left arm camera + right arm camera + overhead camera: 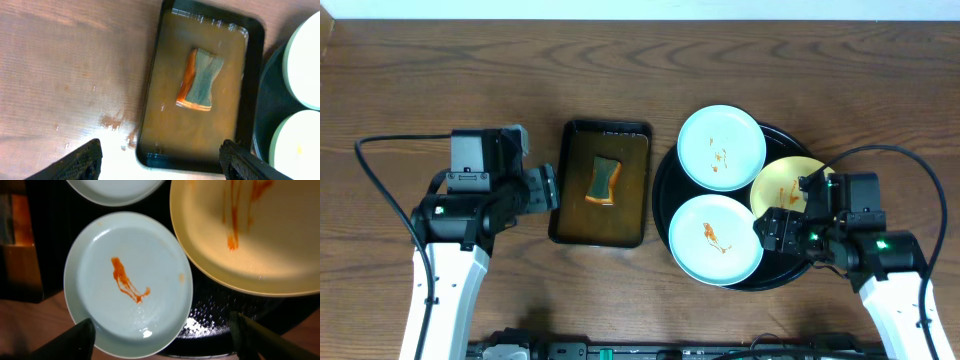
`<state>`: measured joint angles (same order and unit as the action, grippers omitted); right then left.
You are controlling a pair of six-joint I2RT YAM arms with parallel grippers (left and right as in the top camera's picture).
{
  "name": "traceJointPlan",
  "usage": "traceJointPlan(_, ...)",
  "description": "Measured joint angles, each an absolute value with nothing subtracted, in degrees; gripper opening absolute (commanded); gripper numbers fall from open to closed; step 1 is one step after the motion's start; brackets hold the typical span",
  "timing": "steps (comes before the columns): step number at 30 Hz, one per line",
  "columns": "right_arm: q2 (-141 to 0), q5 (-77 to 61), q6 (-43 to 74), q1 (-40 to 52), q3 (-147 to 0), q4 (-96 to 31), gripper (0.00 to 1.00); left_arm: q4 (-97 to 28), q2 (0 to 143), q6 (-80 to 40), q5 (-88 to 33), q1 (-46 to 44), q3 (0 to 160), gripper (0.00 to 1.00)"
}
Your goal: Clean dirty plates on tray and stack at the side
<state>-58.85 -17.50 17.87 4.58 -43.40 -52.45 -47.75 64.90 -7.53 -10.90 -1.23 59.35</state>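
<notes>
My left gripper needs to grab the sponge next from its green side, pinching across its long edges, so the orange side stays free to clean plates.
The round black tray (665, 190) holds three plates. A mint-white plate (721, 146) with small sauce marks lies at the back. A second mint-white plate (715, 240) with an orange smear lies at the front and shows in the right wrist view (127, 282). A pale yellow plate (780, 183) with sauce lies at the right, also in the right wrist view (250, 235). My right gripper (778, 232) is open at the tray's right side, its fingers (162, 340) above the tray by the front plate's right edge. My left gripper (545, 187) is open and empty by the brown tray's left edge.
A rectangular dark brown tray (575, 225) with brownish water stands left of the black tray. A green and orange sponge (604, 180) lies in it, also in the left wrist view (201, 79). Water drops mark the wood (112, 125) beside it.
</notes>
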Motion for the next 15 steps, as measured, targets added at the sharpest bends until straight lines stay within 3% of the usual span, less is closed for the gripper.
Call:
traceJointPlan(9,-63.0,-18.1,21.9,4.6,-39.6,-51.7,0.64,-37.1,67.6,-9.0,-12.2,-2.9,59.5,0.75)
traceJointPlan(15,-65.2,-18.7,23.4,4.6,-34.5,-46.4,0.37,-34.6,75.4,-9.0,-12.4,-7.8,59.5,0.74)
